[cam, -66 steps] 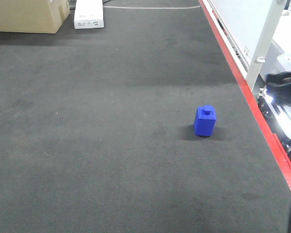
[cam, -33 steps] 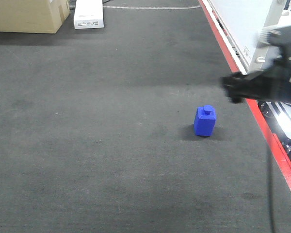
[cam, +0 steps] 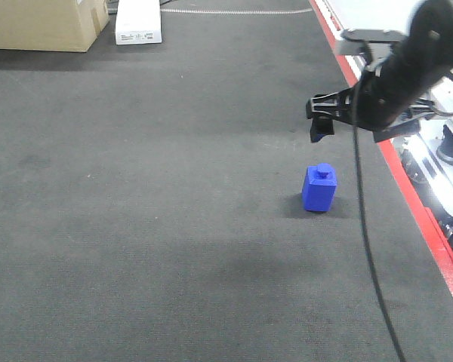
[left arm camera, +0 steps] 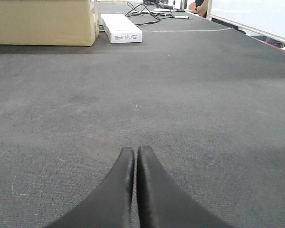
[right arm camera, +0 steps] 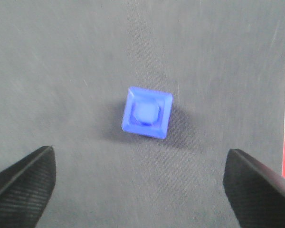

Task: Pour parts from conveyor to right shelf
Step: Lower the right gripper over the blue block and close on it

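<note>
My right gripper grabs the block's upright sides next, to carry the bright-blue block (right arm camera: 147, 113) to the right shelf.
One bright-blue part (cam: 319, 188), a small block with a round stud, stands upright on the dark woven conveyor (cam: 174, 196), near its red edge strip (cam: 408, 200). My right gripper (cam: 349, 130) hovers above and just beyond the block, apart from it. In the right wrist view this gripper (right arm camera: 138, 159) is open wide, and the block (right arm camera: 147, 112) lies ahead of its two fingertips, not between them. My left gripper (left arm camera: 135, 149) is shut with nothing in it, low over bare belt (left arm camera: 204, 95). The right shelf is out of view.
A cardboard box (cam: 41, 23) and a flat white box (cam: 138, 23) sit at the belt's far left end. A white framed panel (cam: 377, 30) runs along the right side beyond the red strip. A black cable (cam: 366, 226) hangs from the right arm.
My right arm has come in from the right edge and now hangs over the belt by the block. The block has not moved.
</note>
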Motion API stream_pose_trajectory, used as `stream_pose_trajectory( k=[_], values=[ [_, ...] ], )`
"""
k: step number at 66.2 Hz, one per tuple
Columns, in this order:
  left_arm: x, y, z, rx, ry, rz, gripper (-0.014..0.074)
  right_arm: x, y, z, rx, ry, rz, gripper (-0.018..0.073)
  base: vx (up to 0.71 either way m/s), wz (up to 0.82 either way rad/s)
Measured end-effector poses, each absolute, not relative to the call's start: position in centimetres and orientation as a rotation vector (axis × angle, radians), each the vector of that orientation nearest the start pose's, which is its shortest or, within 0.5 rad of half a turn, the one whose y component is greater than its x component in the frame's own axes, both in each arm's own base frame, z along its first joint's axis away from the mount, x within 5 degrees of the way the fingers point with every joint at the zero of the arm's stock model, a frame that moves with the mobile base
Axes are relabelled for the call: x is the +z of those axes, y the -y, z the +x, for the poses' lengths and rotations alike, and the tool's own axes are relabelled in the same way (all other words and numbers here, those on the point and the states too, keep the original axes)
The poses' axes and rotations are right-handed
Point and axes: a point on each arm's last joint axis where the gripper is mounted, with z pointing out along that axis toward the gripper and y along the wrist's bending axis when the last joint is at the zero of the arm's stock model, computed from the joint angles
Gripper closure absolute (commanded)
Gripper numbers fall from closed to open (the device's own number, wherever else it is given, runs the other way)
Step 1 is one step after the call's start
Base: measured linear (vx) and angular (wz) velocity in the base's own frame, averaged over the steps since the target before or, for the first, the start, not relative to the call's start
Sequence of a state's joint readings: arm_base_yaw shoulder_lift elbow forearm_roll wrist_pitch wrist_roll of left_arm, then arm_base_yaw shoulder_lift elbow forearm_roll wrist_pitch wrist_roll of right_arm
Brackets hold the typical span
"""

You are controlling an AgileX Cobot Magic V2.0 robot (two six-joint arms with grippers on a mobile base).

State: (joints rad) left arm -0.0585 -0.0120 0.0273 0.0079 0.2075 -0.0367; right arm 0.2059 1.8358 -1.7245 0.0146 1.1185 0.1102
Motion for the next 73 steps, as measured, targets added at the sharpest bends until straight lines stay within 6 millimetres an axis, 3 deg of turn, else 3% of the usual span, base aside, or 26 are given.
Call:
stream_pose_trajectory(
  k=[22, 47, 59, 73],
  values=[
    [18.6, 0.3, 5.6, -0.064, -1.707, 0.024, 0.0603, 26.1, -9.3, 44.0, 0.067, -2.889, -0.154, -0.0103, 0.00, 0.00],
    [18.6, 0.3, 5.6, -0.064, -1.707, 0.024, 0.0603, 19.4, -9.5, 45.6, 0.026, -3.027, -0.164, -0.0074, 0.00, 0.00],
    [18.6, 0.3, 5.6, -0.064, -1.707, 0.024, 0.0603, 18.6, -9.7, 46.0, 0.032, -3.037, -0.162, 0.0073, 0.00, 0.00],
    [18.6, 0.3, 5.6, -0.064, -1.707, 0.024, 0.0603, 19.4, -9.7, 46.4, 0.030, -3.005, -0.164, 0.0455, 0.00, 0.00]
  ],
)
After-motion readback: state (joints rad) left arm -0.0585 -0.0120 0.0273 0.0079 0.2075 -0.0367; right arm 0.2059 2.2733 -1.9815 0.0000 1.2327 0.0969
